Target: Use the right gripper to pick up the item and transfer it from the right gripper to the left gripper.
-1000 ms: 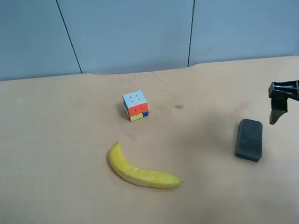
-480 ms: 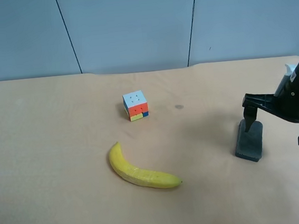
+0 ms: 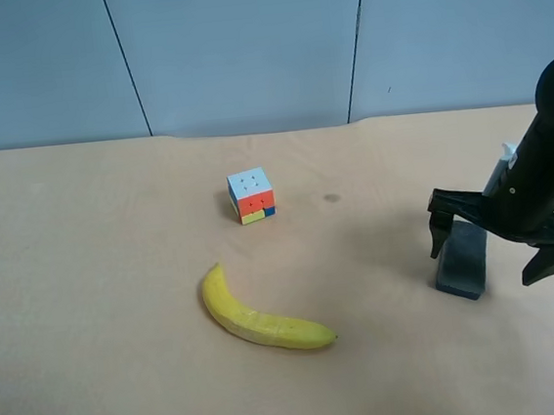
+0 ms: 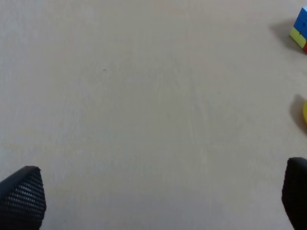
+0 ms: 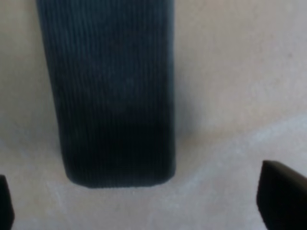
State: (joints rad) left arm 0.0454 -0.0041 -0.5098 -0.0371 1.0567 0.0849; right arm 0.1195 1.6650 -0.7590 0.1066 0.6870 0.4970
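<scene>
My right gripper grabs the dark grey block by its long sides next. That leaves the dark grey block's short end (image 3: pixel 460 292) free for my left gripper.
A dark grey oblong block (image 3: pixel 459 266) lies flat on the tan table (image 3: pixel 88 284) at the exterior high view's right. My right gripper (image 3: pixel 487 261) is open and stands low over it, one finger on each side of the block. The right wrist view shows the block (image 5: pixel 112 91) between and just beyond the two fingertips (image 5: pixel 283 196), with no contact visible. My left gripper (image 4: pixel 158 201) is open and empty over bare table; its arm is outside the exterior high view.
A yellow banana (image 3: pixel 258 317) lies at the front middle. A multicoloured puzzle cube (image 3: pixel 251 195) stands behind it and also shows at the edge of the left wrist view (image 4: pixel 301 26). A blue-grey wall runs behind the table's far edge.
My right arm has come in from the right edge and lowered, and its open fingers now straddle the dark block. The block, banana and cube have not moved.
</scene>
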